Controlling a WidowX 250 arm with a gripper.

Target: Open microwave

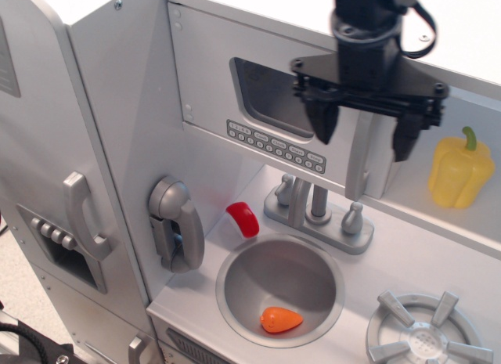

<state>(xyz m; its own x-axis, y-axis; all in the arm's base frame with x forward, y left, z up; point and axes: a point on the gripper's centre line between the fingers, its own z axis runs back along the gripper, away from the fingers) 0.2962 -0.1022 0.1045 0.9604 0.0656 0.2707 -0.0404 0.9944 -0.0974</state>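
The microwave door needs to swing open, so next my gripper should grab the long silver handle by its upper part (363,132).
The microwave (235,90) is a grey compartment with a clear rounded window, a row of small buttons (274,145) below it and a long vertical silver handle (359,156) at its right edge. Its door is closed. My gripper (364,137) is black and open, hanging in front of the handle's upper part. One finger sits left of the handle and the other right of it. I cannot tell whether either finger touches the handle.
A yellow pepper (459,171) stands on the doorless shelf right of the handle. Below are a faucet (317,211), a round sink (279,286) with an orange toy (280,319), a red piece (243,219), a wall phone (175,223), a burner (427,333) and the fridge door (47,145) at left.
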